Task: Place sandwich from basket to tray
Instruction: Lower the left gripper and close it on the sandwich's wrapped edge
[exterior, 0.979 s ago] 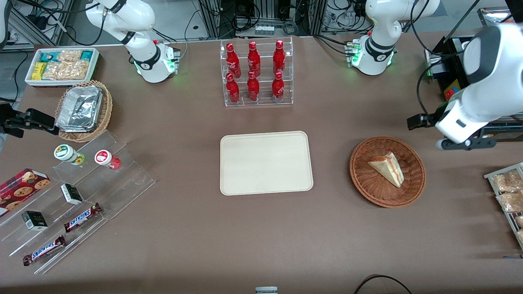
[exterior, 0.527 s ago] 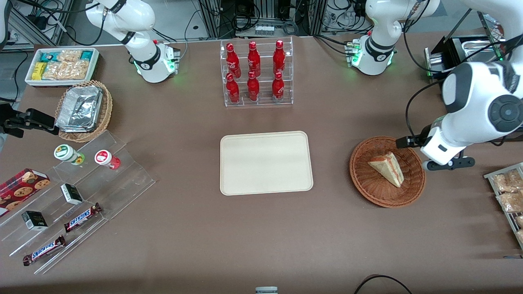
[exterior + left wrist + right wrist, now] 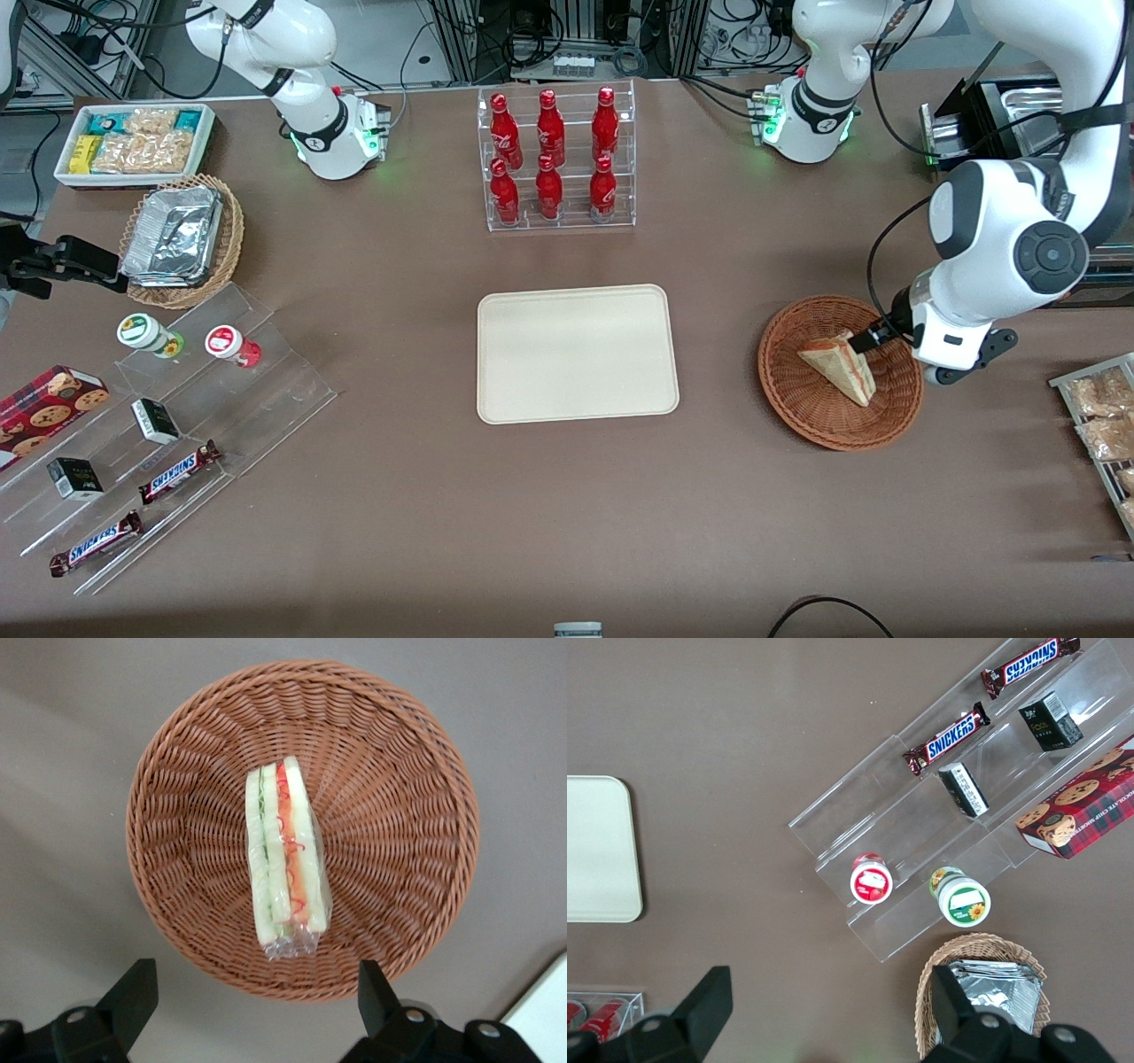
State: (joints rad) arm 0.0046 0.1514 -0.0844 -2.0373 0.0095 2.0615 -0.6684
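Next, my left gripper will grab the sandwich by its bunched-wrapper end (image 3: 828,350), to place the sandwich on the cream tray (image 3: 577,353).
The sandwich (image 3: 840,364), a wrapped wedge of pale bread with red and green filling, lies in the round reddish-brown wicker basket (image 3: 797,403). In the left wrist view the sandwich (image 3: 283,859) lies on its side in the middle of the basket (image 3: 390,842). The left gripper (image 3: 873,341) hangs above the basket's rim on the working arm's side, close to the sandwich's thick end. In the wrist view the gripper (image 3: 252,997) is open and empty, its fingers (image 3: 133,992) wide apart above the basket's rim. The cream tray (image 3: 577,353) lies bare at the table's middle.
A clear rack of red bottles (image 3: 554,159) stands farther from the camera than the tray. A rack of snack packets (image 3: 1103,425) sits at the working arm's end. A stepped acrylic stand (image 3: 168,425), a tan foil basket (image 3: 182,239) and a white snack bin (image 3: 133,142) are at the parked arm's end.
The left arm has swung in from the table's edge toward the basket and come down, so its gripper now hangs over the basket's rim beside the sandwich. The sandwich has not moved.
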